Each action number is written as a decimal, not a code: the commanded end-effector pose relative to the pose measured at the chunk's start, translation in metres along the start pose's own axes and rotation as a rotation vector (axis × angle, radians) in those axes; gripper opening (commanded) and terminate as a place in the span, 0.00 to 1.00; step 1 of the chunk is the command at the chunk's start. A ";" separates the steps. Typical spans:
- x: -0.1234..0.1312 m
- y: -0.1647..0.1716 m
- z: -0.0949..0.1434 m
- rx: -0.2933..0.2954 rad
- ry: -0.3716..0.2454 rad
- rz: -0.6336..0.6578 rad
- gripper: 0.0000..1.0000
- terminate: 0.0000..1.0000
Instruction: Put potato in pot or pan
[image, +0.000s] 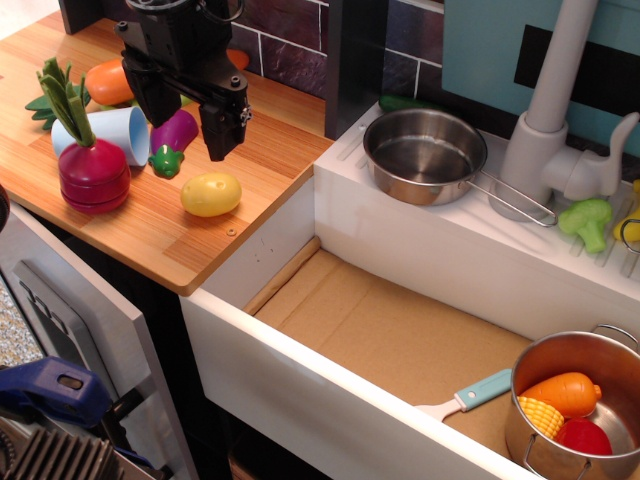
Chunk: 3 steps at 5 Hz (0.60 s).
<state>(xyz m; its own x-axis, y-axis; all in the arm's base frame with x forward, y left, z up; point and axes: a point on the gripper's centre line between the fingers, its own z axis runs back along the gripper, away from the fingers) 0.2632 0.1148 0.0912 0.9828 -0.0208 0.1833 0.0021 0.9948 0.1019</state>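
My gripper grabs the potato's rounded sides next, to get the pale-yellow potato into the steel pan (424, 155).
The potato (211, 194) is a small pale-yellow egg-shaped toy lying on the wooden counter (160, 225) near its right edge. The pan (424, 154) is a shallow shiny steel pan with a thin wire handle, empty, on the white ledge behind the sink. My black gripper (190, 118) hangs just above and behind the potato, its two fingers spread apart and holding nothing. The potato lies slightly in front of and below the right finger (222, 130).
On the counter's left are a red radish toy (92, 172), a light-blue cup (112, 132), a purple eggplant (172, 134) and an orange toy (110, 82). The deep sink (400, 330) holds a taller steel pot (572, 412) with toys and a spatula (465, 397). A grey faucet (555, 110) stands right of the pan.
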 end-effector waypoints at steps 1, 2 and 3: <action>0.000 0.000 0.000 0.000 0.000 0.000 1.00 0.00; -0.001 0.000 -0.016 -0.016 -0.015 0.006 1.00 0.00; -0.002 0.001 -0.033 -0.037 -0.033 0.013 1.00 0.00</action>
<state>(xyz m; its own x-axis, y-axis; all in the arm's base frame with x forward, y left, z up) 0.2672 0.1176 0.0419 0.9789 0.0018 0.2041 -0.0074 0.9996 0.0264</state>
